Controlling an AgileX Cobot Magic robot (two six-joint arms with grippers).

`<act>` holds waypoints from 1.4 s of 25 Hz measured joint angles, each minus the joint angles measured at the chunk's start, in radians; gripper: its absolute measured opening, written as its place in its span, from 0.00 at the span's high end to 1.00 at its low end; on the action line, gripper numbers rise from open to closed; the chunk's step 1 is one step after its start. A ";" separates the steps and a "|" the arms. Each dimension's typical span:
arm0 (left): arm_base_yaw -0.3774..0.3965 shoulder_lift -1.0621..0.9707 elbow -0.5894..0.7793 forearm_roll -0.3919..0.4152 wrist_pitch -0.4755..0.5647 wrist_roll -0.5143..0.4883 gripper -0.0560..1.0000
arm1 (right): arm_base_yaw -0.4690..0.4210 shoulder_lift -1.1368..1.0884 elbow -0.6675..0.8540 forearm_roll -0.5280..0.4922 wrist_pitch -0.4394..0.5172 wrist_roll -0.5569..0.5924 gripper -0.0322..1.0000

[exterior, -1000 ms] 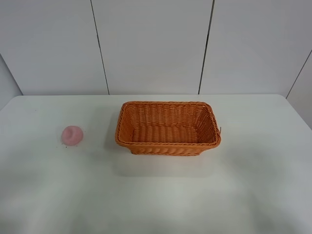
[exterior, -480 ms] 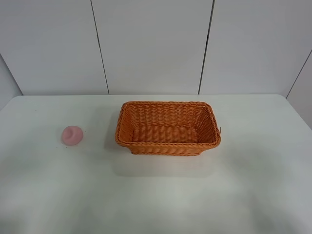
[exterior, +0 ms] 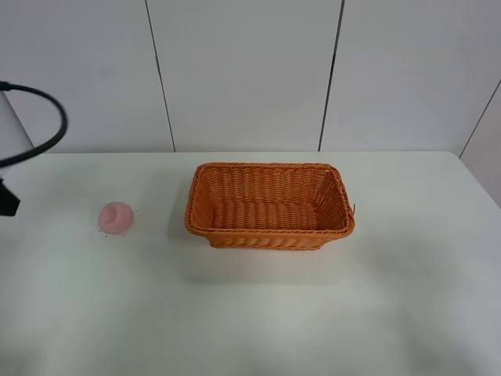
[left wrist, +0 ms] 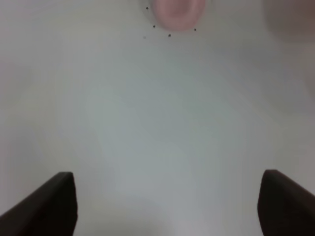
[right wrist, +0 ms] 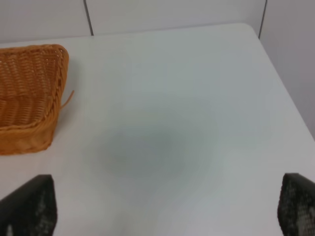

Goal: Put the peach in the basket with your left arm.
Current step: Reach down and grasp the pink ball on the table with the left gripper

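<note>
I need to grab the peach with my left gripper next, by its round sides (exterior: 119,211). Then I need to put the peach in the basket (exterior: 270,232).
The pale pink peach (exterior: 116,217) lies on the white table, left of the orange-brown wicker basket (exterior: 270,232), which holds nothing. A black cable (exterior: 48,139) and a dark part (exterior: 7,199) of my left arm show at the left edge, left of the peach. In the left wrist view my left gripper (left wrist: 167,209) is open and empty above bare table, and the blurred peach (left wrist: 177,12) lies ahead of it. My right gripper (right wrist: 162,209) is open and empty, with the basket's end (right wrist: 29,93) off to one side.
The white table (exterior: 258,313) ends at a white panelled wall (exterior: 243,70) behind the basket. Small dark specks (left wrist: 169,35) lie on the table by the peach. The table's right edge (right wrist: 283,78) shows in the right wrist view.
A cable and a dark part of my left arm have come into view at the left edge. The peach and the basket have not moved.
</note>
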 joint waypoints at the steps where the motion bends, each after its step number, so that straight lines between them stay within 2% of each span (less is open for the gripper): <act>1: 0.000 0.079 -0.039 0.000 -0.017 0.000 0.14 | 0.000 0.000 0.000 0.000 0.000 0.000 0.30; 10: 0.000 0.665 -0.440 0.000 -0.062 0.000 0.14 | 0.000 0.000 0.000 0.000 0.000 0.000 0.30; 16: 0.000 0.900 -0.627 -0.019 -0.053 0.000 0.14 | 0.000 0.000 0.000 0.000 0.000 0.000 0.30; 31: 0.000 1.128 -0.652 -0.049 -0.057 0.000 0.14 | 0.000 0.000 0.000 0.002 0.000 0.000 0.30; 35: 0.000 1.149 -0.652 -0.098 -0.057 0.033 0.14 | 0.000 0.000 0.000 0.002 0.000 0.000 0.30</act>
